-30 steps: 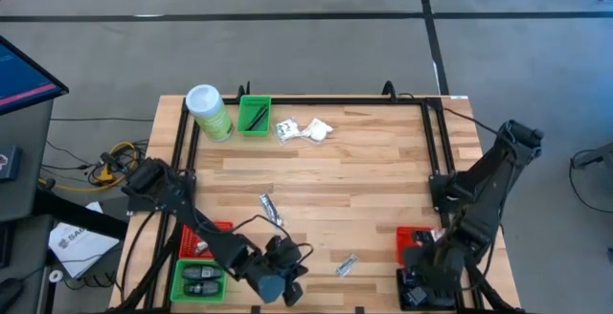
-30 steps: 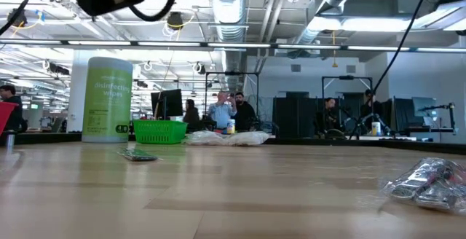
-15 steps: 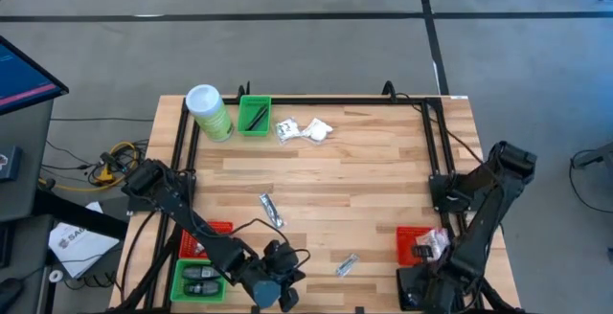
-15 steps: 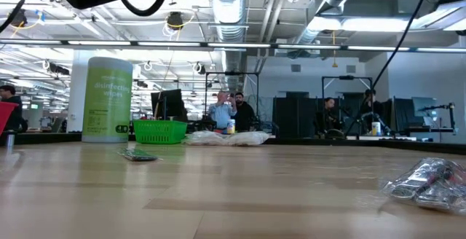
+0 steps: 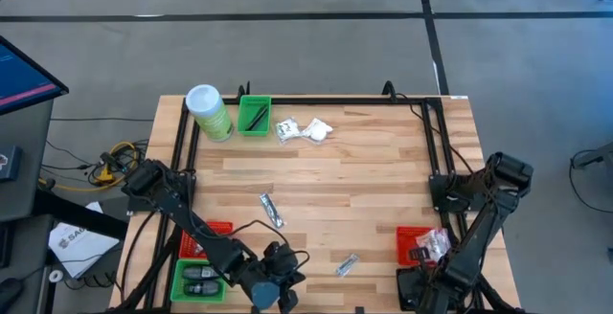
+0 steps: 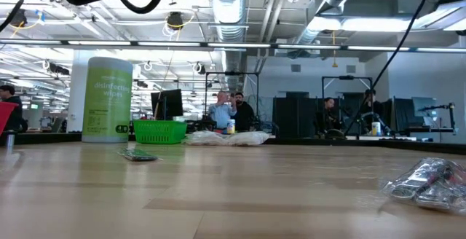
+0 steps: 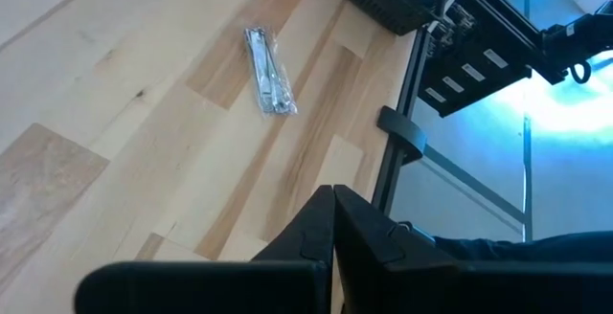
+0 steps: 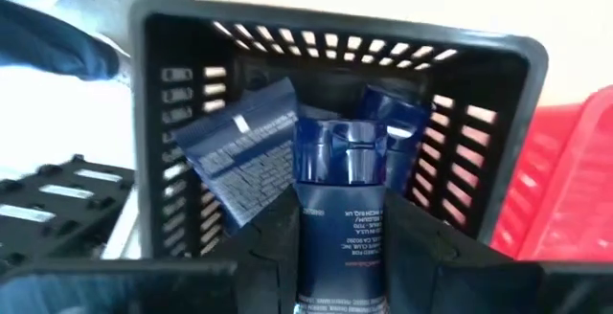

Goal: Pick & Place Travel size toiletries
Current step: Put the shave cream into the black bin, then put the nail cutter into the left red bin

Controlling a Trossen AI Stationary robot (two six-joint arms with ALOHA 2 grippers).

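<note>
The cap of the dark blue tube points down inside the black bin's rim, over the packets, so it is time for my right gripper to let go of the tube.
My right gripper point(image 8: 347, 257) is shut on a dark blue tube point(image 8: 345, 209) just above the black bin point(image 8: 498, 75) at the table's near right corner point(image 5: 414, 290). Other dark blue packets point(image 8: 239, 151) lie in that bin. My left gripper point(image 7: 332, 233) hangs shut with nothing in it near the table's front edge point(image 5: 273, 290). A silvery packet point(image 7: 268, 70) lies flat on the wood ahead of it point(image 5: 346, 265). A second silvery packet point(image 5: 271, 209) lies mid-table, and white sachets point(image 5: 305, 129) lie near the far edge. My right gripper pinches the dark blue tube between its two fingers point(image 8: 273, 247), on the tube's body point(image 8: 345, 233) behind the cap point(image 8: 350, 156). The fingers point down and lie along the tube. Its cap end points down into the black bin, above the packets there.
A red bin point(image 5: 406, 245) with a white sachet point(image 5: 433, 242) stands beside the black bin. At the near left stand a red bin point(image 5: 203, 240) and a green bin point(image 5: 199, 280) with black pieces. A green canister point(image 5: 209, 111) and a green bin point(image 5: 255, 115) stand at the far edge.
My right gripper has sunk and gone toward the table's near edge, carrying the blue tube down over the black bin. Its hold on the tube is unchanged. The things on the table have stayed where they were.
</note>
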